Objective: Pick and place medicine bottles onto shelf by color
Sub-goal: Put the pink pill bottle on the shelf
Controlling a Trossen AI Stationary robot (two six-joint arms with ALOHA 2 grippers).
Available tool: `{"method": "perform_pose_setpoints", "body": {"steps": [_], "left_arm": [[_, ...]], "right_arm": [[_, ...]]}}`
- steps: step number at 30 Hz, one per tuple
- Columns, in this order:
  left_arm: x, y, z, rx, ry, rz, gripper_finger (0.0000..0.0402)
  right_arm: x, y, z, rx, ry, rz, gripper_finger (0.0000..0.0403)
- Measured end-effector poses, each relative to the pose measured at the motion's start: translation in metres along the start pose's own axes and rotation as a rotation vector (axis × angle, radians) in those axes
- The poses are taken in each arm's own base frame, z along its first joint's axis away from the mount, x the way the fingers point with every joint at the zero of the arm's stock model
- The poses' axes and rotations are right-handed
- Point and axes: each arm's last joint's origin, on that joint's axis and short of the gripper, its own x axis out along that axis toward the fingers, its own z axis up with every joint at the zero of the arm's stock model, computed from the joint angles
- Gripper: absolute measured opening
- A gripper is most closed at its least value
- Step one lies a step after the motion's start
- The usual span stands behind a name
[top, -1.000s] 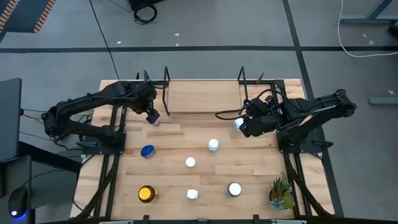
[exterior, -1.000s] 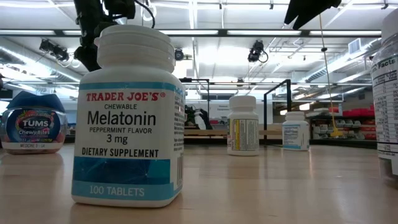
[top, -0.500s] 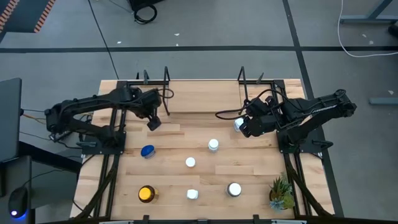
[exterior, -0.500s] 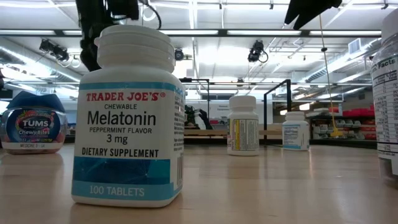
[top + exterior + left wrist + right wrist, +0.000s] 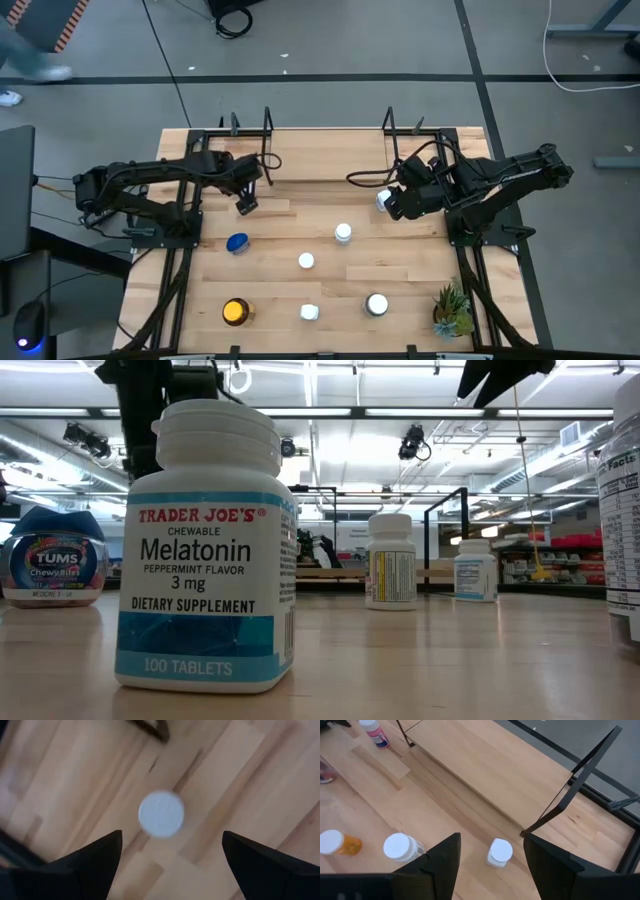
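I need to lower my left gripper's fingers first and then close them on the cap, because they are above the round white cap (image 5: pixel 161 814).
My left gripper (image 5: pixel 247 200) hangs open above a bottle near the shelf's left front corner. In the left wrist view the bottle's round white cap (image 5: pixel 161 814) shows between and beyond the two fingers (image 5: pixel 100 862), untouched. The same bottle, pink-bodied, stands upright in the right wrist view (image 5: pixel 375 732). My right gripper (image 5: pixel 385 203) is open, high over a white-capped bottle (image 5: pixel 499 852) that stands on the table by the shelf's right front upright. The shelf (image 5: pixel 325 155) is a light-wood board between black uprights at the far edge.
Bottles stand on the table's near half: a blue-lidded one (image 5: pixel 237 243), white-capped ones (image 5: pixel 343 233) (image 5: pixel 306 261) (image 5: pixel 309 312) (image 5: pixel 376 304) and an amber one (image 5: pixel 236 312). A small orange bottle (image 5: pixel 337 842) stands upright. A potted plant (image 5: pixel 452 308) is near right.
My left gripper has come down over the pink white-capped bottle, shifting slightly toward the near edge and rolling about its own line. It hides that bottle in the high view now. Its fingers stay apart. The right arm has kept still.
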Motion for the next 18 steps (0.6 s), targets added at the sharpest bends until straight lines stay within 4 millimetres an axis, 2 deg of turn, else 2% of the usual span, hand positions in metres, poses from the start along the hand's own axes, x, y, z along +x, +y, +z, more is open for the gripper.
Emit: {"method": "perform_pose_setpoints", "body": {"steps": [5, 18], "left_arm": [[0.005, 0.001, 0.011, 0.078, -0.077, 0.026, 0.0350], [0.039, 0.011, 0.022, 0.091, 0.052, -0.050, 0.0350]], "right_arm": [[0.000, 0.000, 0.000, 0.000, 0.002, 0.001, 0.0224], [0.000, 0.000, -0.001, 0.032, 0.028, 0.013, 0.0224]]}}
